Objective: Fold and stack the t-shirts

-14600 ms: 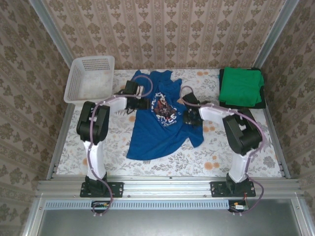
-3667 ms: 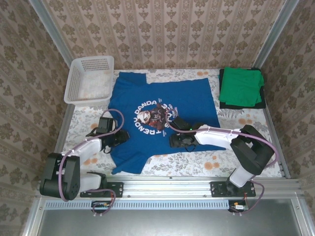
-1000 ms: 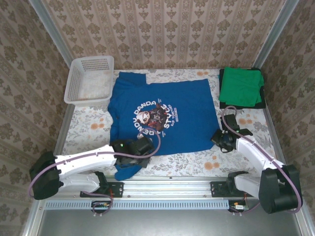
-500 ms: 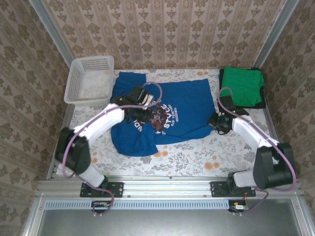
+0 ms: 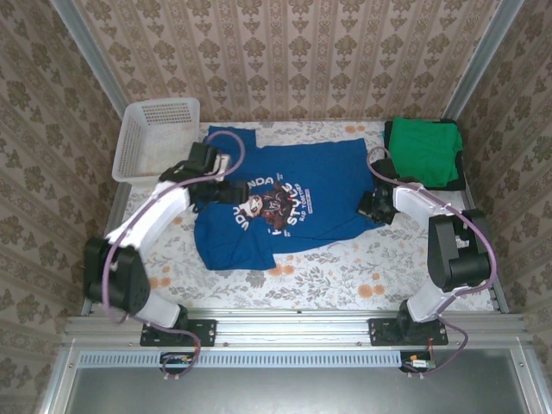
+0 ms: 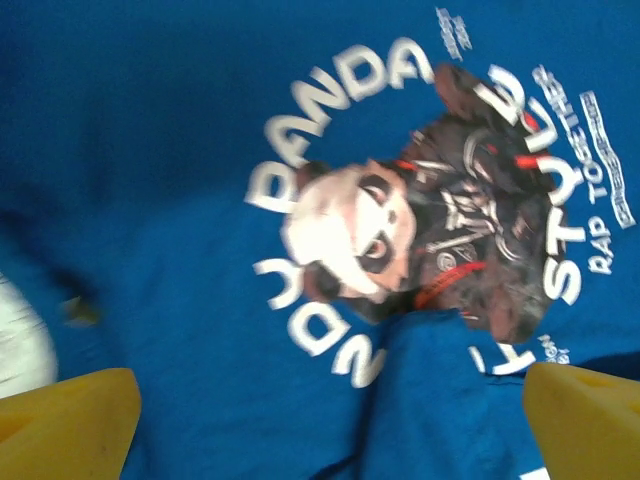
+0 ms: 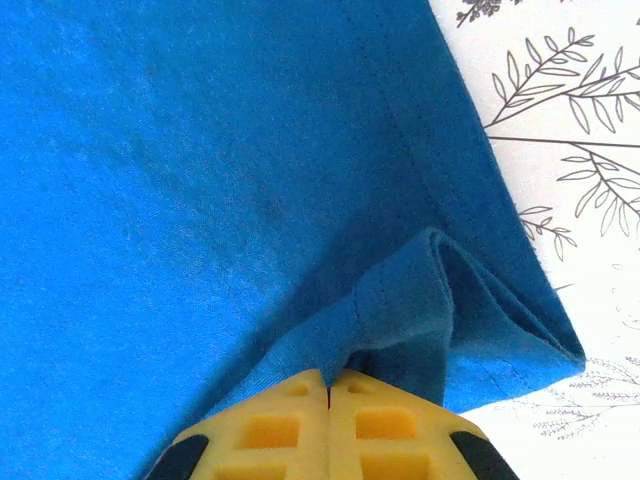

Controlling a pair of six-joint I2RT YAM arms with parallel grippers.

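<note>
I should next grab the royal-blue t-shirt (image 5: 319, 194) with my left gripper by the sleeve's corner at the shirt's near edge, toward my base, to fold that side inward.
The royal-blue t-shirt (image 5: 319, 194) lies spread mid-table, print up, one flap of it folded over beside the panda graphic (image 6: 440, 240). My left gripper (image 5: 226, 190) hovers over the shirt's left half, its yellow fingertips (image 6: 70, 420) far apart and nothing between them. My right gripper (image 5: 369, 207) is at the shirt's right hem corner, shut on a pinched fold of blue cloth (image 7: 400, 290). The bright-green t-shirt (image 5: 423, 151) sits folded at the back right on top of a dark one (image 5: 455, 179).
A white lattice basket (image 5: 155, 138) stands at the back left corner, just beyond the left arm. The flowered tabletop (image 5: 345, 263) shows bare in front of the shirt. Metal rails edge the table on both sides.
The left gripper carried the shirt's near edge back over the print, let go and opened, then drifted back-left. The right gripper moved farther back with the hem corner still pinched.
</note>
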